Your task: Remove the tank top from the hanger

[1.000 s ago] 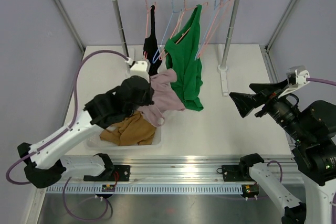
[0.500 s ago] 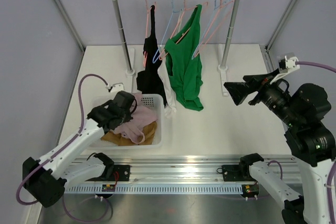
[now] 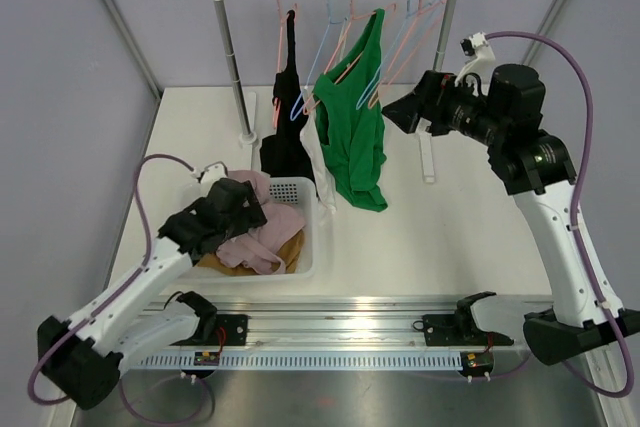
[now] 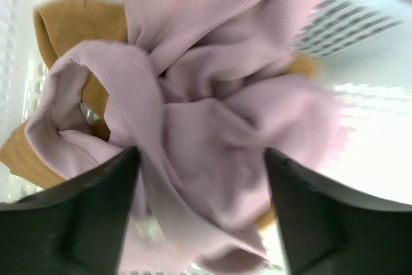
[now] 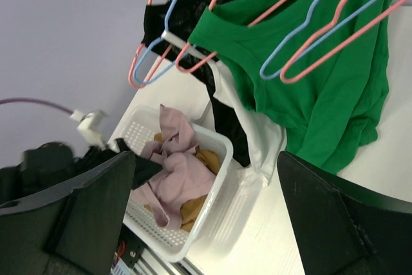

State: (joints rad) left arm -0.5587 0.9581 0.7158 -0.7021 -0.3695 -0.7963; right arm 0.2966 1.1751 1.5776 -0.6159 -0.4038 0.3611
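Note:
The robot's right gripper will reach the green tank top's pink hanger (image 3: pixel 338 45) and grab it by the hanger's sloping arm, so the green tank top's far shoulder stays free to be removed.
A green tank top (image 3: pixel 356 132) hangs on a pink hanger (image 3: pixel 345 62) on the rail, seen closer in the right wrist view (image 5: pixel 335 94). A black tank top (image 3: pixel 288 97) hangs left of it, and a white garment (image 3: pixel 320 175) droops between them. My right gripper (image 3: pixel 398 110) is open and held high, just right of the green top and apart from it. In the white basket (image 3: pixel 312 247) a pink garment (image 4: pixel 212 114) lies on a mustard one (image 4: pixel 61 24). My left gripper (image 4: pixel 203 223) stands open over the pink cloth, jaws wide on either side of it.
The rack's posts (image 3: pixel 228 47) stand at the back of the table, with the right post's base (image 3: pixel 428 159) below my right arm. Several bare pink and blue hangers (image 5: pixel 322 37) crowd the rail. The basket's rim (image 5: pixel 222 201) sits near the table's front left.
My left arm lowered the pink garment into the basket and its jaws opened. My right arm swung up and left, from the table's right side to beside the green top.

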